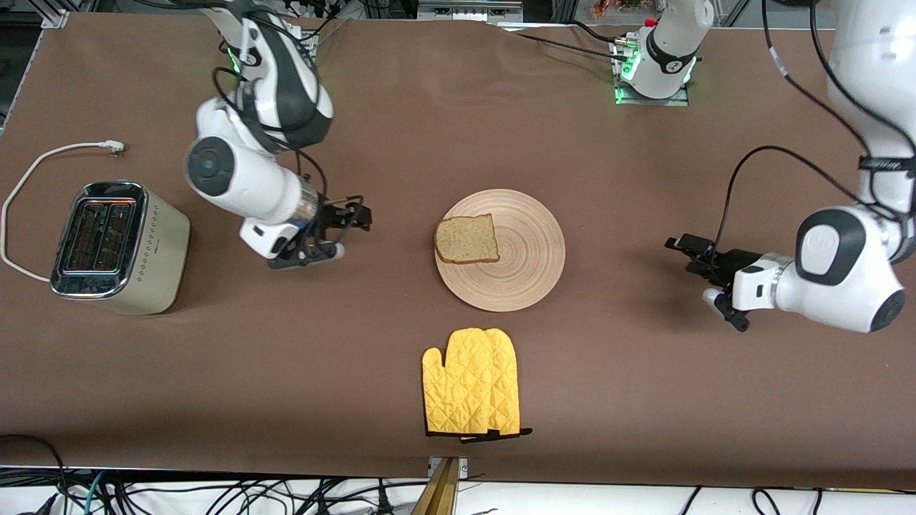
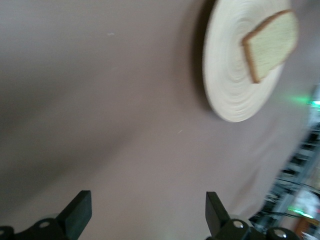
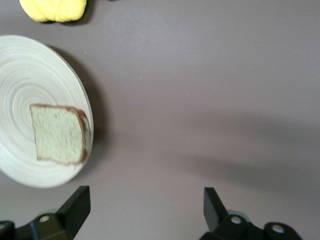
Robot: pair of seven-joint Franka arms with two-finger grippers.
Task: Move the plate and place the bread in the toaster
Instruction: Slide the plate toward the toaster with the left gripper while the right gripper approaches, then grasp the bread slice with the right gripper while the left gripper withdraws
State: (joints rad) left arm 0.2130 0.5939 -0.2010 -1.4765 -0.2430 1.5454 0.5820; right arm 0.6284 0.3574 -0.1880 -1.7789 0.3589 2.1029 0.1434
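The right gripper grabs the bread slice by its crust edge (image 1: 439,243) next, to put it in the toaster (image 1: 118,247).
The round light-wood plate (image 1: 526,265) lies mid-table with the bread slice (image 1: 466,239) on its part toward the right arm's end. The cream toaster (image 1: 118,247) stands at the right arm's end, slots up. My right gripper (image 1: 351,229) is open and empty, low over bare table between toaster and plate. My left gripper (image 1: 683,256) is open and empty, low over bare table beside the plate, toward the left arm's end. The left wrist view shows the open gripper (image 2: 148,205), plate (image 2: 225,75) and bread (image 2: 272,45). The right wrist view shows the open gripper (image 3: 146,202), plate (image 3: 30,75) and bread (image 3: 59,134).
A yellow quilted oven mitt (image 1: 472,392) lies nearer to the front camera than the plate; it also shows in the right wrist view (image 3: 52,9). The toaster's white cord (image 1: 28,179) loops on the brown table cover beside it.
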